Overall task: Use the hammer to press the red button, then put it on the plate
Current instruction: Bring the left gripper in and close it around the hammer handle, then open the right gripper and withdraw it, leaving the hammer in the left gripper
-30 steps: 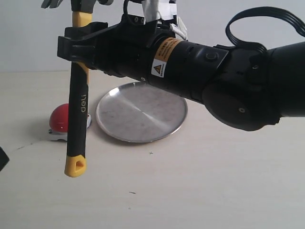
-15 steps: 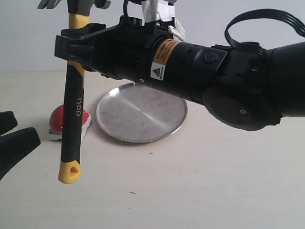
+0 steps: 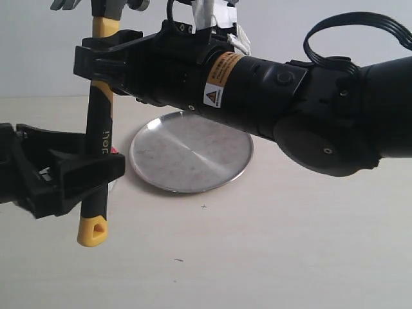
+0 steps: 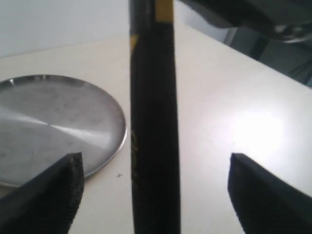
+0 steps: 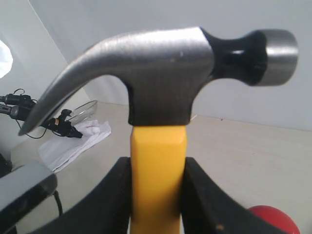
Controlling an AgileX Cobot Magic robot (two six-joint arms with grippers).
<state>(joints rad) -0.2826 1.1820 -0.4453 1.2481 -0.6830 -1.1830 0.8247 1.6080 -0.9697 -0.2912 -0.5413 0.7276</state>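
Note:
The left gripper grabs the hammer by its black handle (image 3: 100, 127) next, so that the right gripper can let go and the left one can carry the hammer over to the round metal plate.
The hammer (image 3: 101, 122) hangs upright, steel head (image 5: 156, 73) on top and yellow end low over the table. My right gripper (image 3: 98, 55) reaches across from the right and is shut on the yellow neck just under the head (image 5: 158, 195). My left gripper (image 3: 96, 164) comes in from the left and stands open around the black handle (image 4: 153, 122); both fingers are apart from it, as the left wrist view (image 4: 156, 195) shows. The red button (image 5: 273, 219) is mostly hidden behind the left gripper in the exterior view. The silver plate (image 3: 191, 151) lies just right of the hammer.
The thick black right arm (image 3: 290, 90) spans above the plate's back edge. A white cloth with cables (image 5: 73, 141) lies on the table far beyond the hammer. The beige table (image 3: 270, 244) stretches to the front and right.
My left gripper has come in from the left edge and now straddles the hammer's handle, covering the red button. The hammer swung slightly left a second ago and has held still since.

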